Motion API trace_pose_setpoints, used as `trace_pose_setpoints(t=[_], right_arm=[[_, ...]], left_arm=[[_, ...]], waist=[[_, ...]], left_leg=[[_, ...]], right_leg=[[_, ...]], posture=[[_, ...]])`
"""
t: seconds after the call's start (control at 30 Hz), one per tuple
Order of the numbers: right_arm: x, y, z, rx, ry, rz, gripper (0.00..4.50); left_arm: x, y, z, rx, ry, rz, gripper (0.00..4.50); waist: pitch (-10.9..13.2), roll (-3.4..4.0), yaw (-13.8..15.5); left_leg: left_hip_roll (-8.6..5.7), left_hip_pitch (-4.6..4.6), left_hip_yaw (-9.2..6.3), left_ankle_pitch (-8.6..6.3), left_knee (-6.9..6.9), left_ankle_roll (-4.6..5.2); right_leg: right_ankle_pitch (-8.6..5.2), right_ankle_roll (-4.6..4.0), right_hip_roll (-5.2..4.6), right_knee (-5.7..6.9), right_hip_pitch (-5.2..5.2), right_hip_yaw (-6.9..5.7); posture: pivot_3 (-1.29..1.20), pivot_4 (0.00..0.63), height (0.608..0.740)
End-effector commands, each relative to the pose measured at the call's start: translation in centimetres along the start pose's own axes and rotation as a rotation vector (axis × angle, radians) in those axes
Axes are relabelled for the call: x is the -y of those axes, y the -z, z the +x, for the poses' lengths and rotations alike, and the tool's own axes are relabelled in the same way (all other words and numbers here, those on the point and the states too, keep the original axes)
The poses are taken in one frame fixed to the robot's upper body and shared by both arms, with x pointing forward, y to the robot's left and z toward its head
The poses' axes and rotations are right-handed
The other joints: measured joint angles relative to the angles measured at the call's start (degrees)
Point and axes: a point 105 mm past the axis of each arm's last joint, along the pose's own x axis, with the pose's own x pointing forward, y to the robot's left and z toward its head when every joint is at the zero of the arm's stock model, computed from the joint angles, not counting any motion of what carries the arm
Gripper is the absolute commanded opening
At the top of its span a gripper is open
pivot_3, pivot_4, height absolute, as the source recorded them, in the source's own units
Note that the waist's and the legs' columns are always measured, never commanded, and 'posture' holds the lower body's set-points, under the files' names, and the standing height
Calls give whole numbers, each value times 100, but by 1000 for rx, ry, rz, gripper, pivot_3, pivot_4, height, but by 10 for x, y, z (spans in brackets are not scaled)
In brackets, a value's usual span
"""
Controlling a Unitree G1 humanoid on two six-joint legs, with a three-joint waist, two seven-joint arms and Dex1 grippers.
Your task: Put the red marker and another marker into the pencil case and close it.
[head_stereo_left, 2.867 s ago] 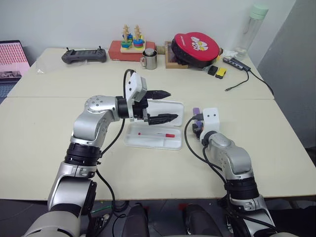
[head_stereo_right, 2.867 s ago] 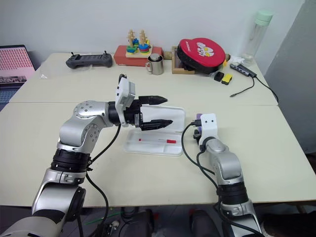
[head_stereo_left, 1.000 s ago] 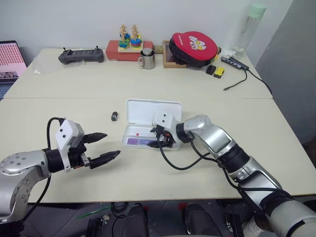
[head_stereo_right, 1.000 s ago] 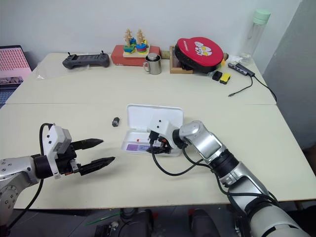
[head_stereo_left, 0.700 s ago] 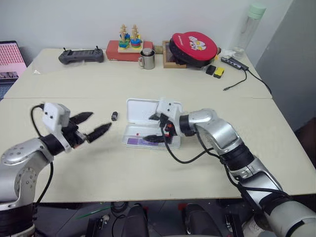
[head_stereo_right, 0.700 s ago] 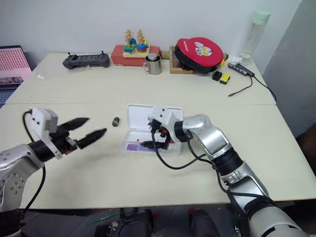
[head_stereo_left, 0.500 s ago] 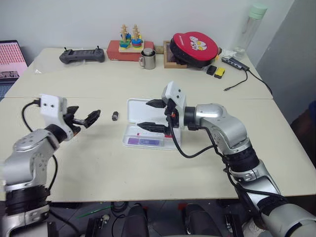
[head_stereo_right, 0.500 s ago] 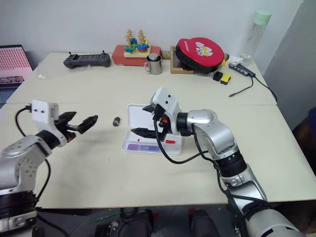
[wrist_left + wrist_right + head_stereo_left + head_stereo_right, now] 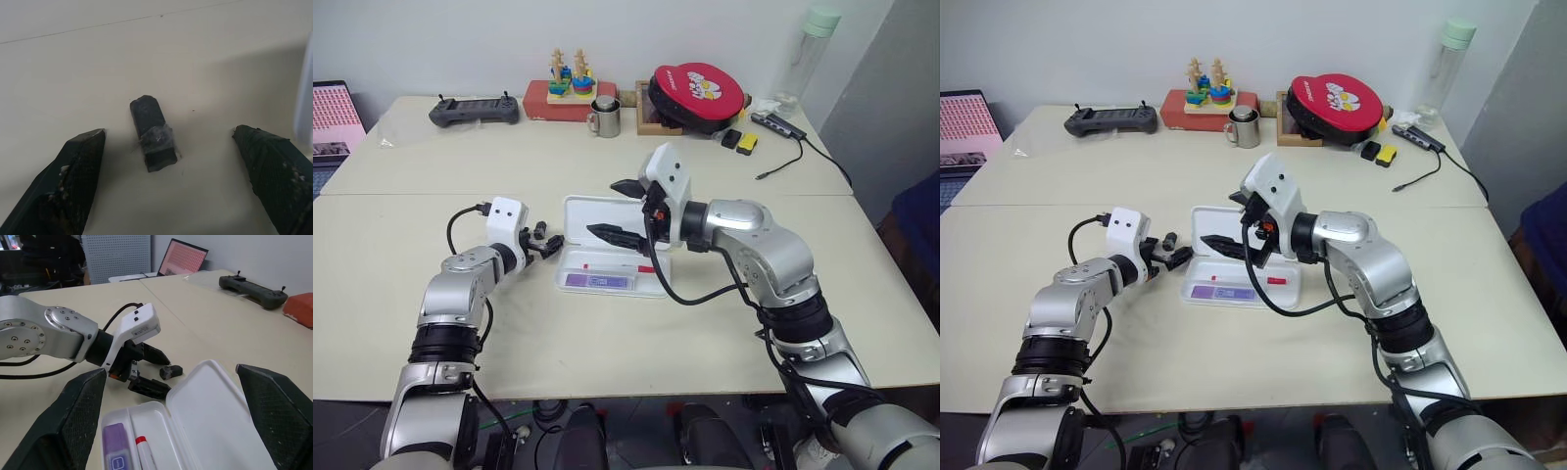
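The fingers of my left gripper are level with the sides of the small black cylinder [image 9: 153, 133], so it is now time to close, which would catch the cylinder.
The pencil case [image 9: 582, 217] lies open at mid-table, lid back. In its tray rest the red marker [image 9: 625, 266] and, nearer me, a flat purple box [image 9: 597, 281]; both also show in the right wrist view, red marker [image 9: 145, 451] and purple box [image 9: 116, 446]. My right gripper [image 9: 615, 209] hovers open above the lid, holding nothing. My left gripper [image 9: 546, 243] is low at the case's left edge, open. A tiny black cylinder [image 9: 152, 133] lies on the table between its fingers [image 9: 73, 186], touched by neither.
Along the far edge stand a black controller [image 9: 475, 111], a stacking toy on a red box [image 9: 570, 88], a metal mug [image 9: 606, 117], a red round pouch [image 9: 700, 93] and a bottle [image 9: 808, 54]. A laptop [image 9: 337, 117] sits far left; a cabled hub [image 9: 783, 127] far right.
My right gripper has risen out of the tray, opened wide, leaving the red marker there. My left gripper has swung forward and down to the black cylinder beside the case.
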Motion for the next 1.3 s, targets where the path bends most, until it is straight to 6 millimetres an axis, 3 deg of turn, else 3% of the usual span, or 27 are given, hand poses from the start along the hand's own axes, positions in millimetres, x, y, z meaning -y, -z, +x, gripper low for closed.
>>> trace_pose_setpoints(t=[0.03, 0.07, 0.73, 0.97, 1.1, 1.2, 1.3], right_arm=[[1, -22, -4, 67, 7, -39, 4434], [1, -22, -4, 68, 9, -40, 4500], [6, -22, -7, 75, 26, -34, 4500], [9, -20, -13, 64, 34, -41, 4500], [12, -21, -23, 73, 47, -38, 4500], [13, -22, -36, 92, 41, -23, 4500], [11, -21, -53, 93, 25, -15, 4500]], left_arm=[[1, 1, 4, -10, -3, 9, 4500], [0, 1, 4, -10, -1, 8, 4131], [-9, -2, 1, 17, -50, -40, 500], [-16, -5, 0, 60, -99, -78, 432], [-16, -67, -8, 355, -66, -160, 432], [12, -129, -34, 629, 152, -171, 432], [50, -155, -54, 728, 378, -88, 432]], waist=[[0, 0, 0], [0, 0, 1], [0, 0, 1], [0, 0, -2], [0, -1, 4], [3, -5, 57], [3, -5, 107]], left_leg=[[0, 0, 0, 0, 0, 0], [-1, 0, 0, 0, 0, 0], [-1, 0, 0, 0, 1, 0], [-1, 0, 0, 0, 1, 0], [0, -2, -1, 0, 1, 0], [0, -13, -5, 0, 1, -1], [0, -25, -7, 0, -2, -2]], right_leg=[[0, 1, 0, 0, 0, 0], [0, 1, -1, 0, 1, 0], [0, 2, -1, -2, 2, 0], [0, 2, -1, -2, 1, 0], [-1, 3, -1, -3, 1, -1], [1, 1, -2, -11, -1, -8], [9, -5, -2, -37, 0, -10]], posture=[[0, 150, 740], [0, 150, 740], [0, 150, 740], [0, 150, 740], [0, 150, 740], [0, 150, 740], [0, 150, 740]])
